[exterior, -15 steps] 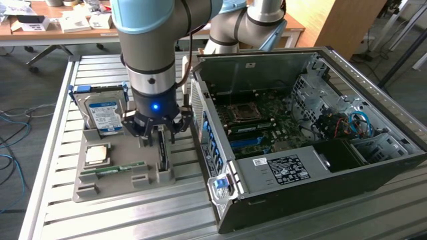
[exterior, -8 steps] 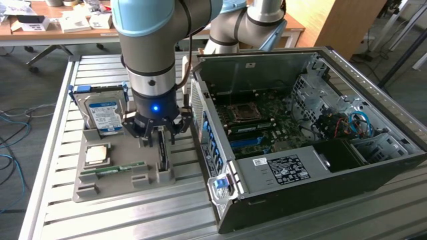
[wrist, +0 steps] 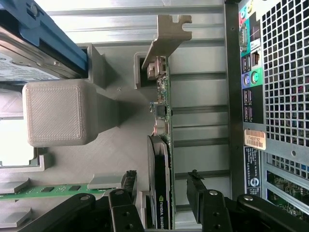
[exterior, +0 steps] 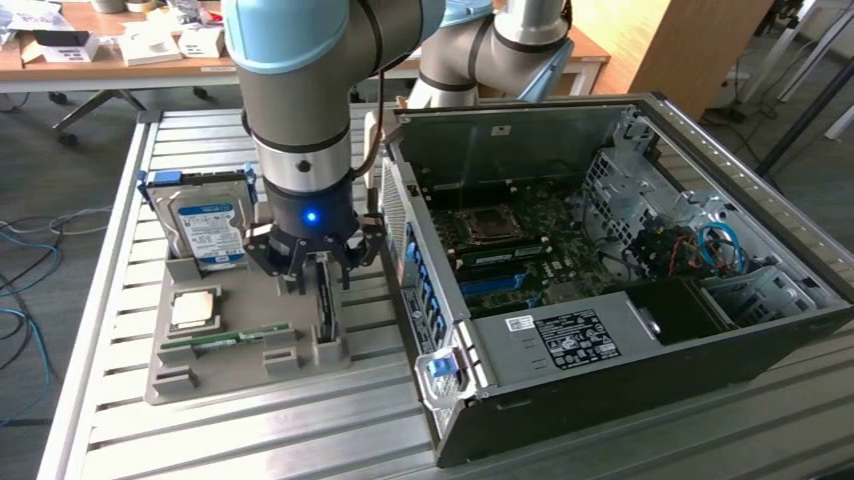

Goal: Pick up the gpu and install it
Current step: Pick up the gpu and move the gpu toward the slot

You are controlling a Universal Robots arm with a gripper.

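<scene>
My gripper is going to take hold of the GPU next by its flat-sided cooler end, because small parts stick out from the board near the bracket.
The gpu stands on edge in a slot of the grey holder tray, which lies at the exterior view's left of the open computer case. In the wrist view the gpu shows its green board, its black cooler block and its silver end bracket. My gripper hangs straight over the card. The gripper is open, with one black finger on each side of the cooler end. A small gap is left on both sides, and nothing is held.
The tray also holds a silver hard drive with a blue bracket, a processor chip and a thin green memory stick. A grey block of the tray rises beside the card. The case's rear panel stands close by.
</scene>
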